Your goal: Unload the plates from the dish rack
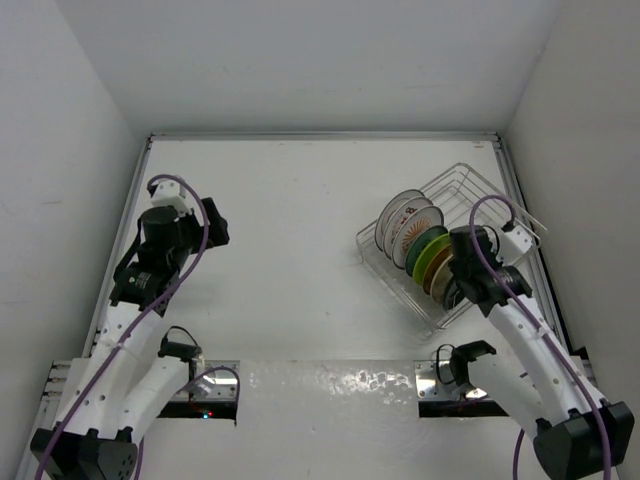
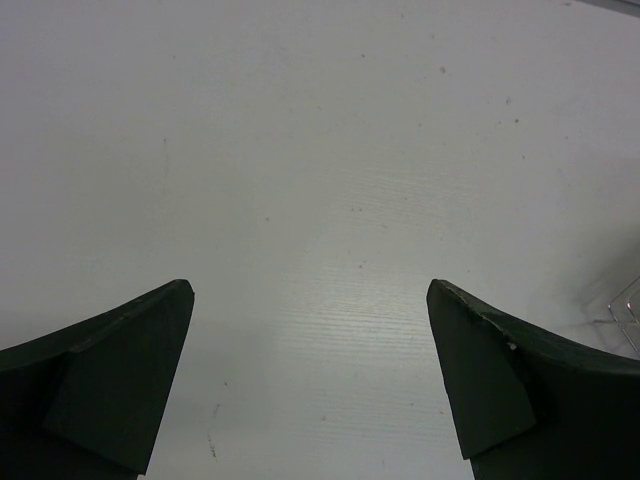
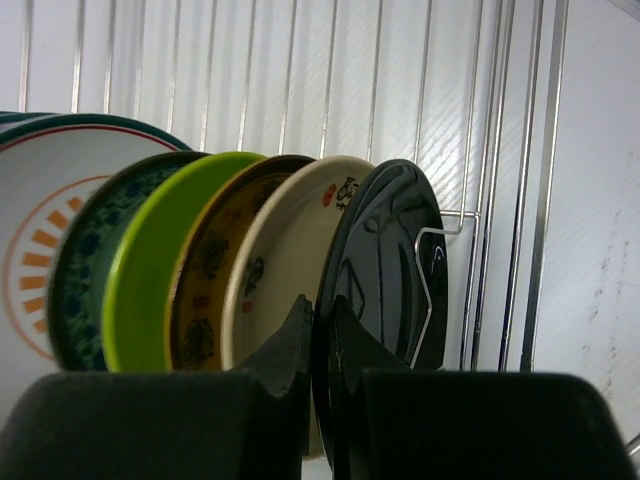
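Note:
The black plate would come up out of the rack if the robot lifted its right gripper now, because the gripper's fingers are closed on either side of the black plate's rim.
The dish rack stands at the right of the table, its wires filling the right wrist view. Several plates stand upright in it in a row. From the near end they are a glossy black plate, a beige one, a yellow-brown patterned one, a lime-green one, a dark green patterned one and a white one with an orange sunburst. My right gripper is shut on the black plate's rim. My left gripper hangs open over bare table at the far left.
A thin wire tine crosses in front of the black plate. The rack's near corner shows at the right edge of the left wrist view. White walls close in the table on three sides.

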{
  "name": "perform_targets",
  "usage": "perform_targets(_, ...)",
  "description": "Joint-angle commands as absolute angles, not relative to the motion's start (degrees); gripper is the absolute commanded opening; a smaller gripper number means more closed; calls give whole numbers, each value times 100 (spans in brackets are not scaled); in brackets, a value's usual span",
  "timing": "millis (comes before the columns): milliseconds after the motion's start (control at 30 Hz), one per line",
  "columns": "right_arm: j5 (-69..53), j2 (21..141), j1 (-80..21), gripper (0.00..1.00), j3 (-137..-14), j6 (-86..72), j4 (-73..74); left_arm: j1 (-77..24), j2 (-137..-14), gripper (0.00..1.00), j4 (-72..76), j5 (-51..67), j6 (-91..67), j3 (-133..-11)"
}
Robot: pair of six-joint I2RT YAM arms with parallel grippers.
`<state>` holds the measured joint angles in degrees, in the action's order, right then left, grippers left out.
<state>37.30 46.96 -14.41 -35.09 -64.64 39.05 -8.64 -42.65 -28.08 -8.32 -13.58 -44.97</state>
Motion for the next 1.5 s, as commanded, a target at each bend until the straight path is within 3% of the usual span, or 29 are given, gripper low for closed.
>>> perform_targets(0,3955,4676,-1477,0,-4269,-6443,4060,-914,-4254,100,-2593,-800,-1345,-4553)
perform_targets(267,3448,4702,-1494,0,-5659,-4987,4123,-914,-3946,100,-2742,155,-1924,-4938)
perform_targets(400,1262,5044,-1494,0,-6283,-2599,3287,-914,-3955,100,-2593,834,-2731,-5343)
perform_targets(433,239,5193,-1512,0,-6423,-2262,3331,-914,-3972,100,-2462,965,-3160,-5474)
perform_targets(533,-701,5799,-1940,0,-6933,-1049,3760,-914,-4025,100,-2042,1607,-4093,-5589)
perform_targets(667,163,6511,-3651,0,-7777,252,4682,-914,-4069,100,-1521,2354,-5113,-5397)
perform_targets(800,552,7249,-4691,0,-8655,1244,4948,-914,-4192,100,-1248,2663,-5738,-5063)
perform_targets(933,1528,8223,-5842,0,-9096,1933,4720,-914,-4394,100,-1134,2979,-5897,-4695)
perform_targets(1067,1810,8569,-6301,0,-9089,2328,3799,-905,-4561,100,-1151,3006,-5898,-4369)
perform_targets(1200,1320,8482,-6583,0,-8675,2435,2911,-914,-4676,94,-933,3058,-5932,-4000)
perform_targets(1300,1013,8473,-6706,0,-8456,2400,2392,-914,-4737,79,-678,3129,-6020,-3842)
perform_targets(1367,932,8499,-6715,0,-8332,2347,2145,-914,-4772,74,-563,3146,-6047,-3797)
perform_targets(1467,975,8534,-6706,0,-8148,2382,1847,-914,-4808,55,-414,3190,-6056,-3736)
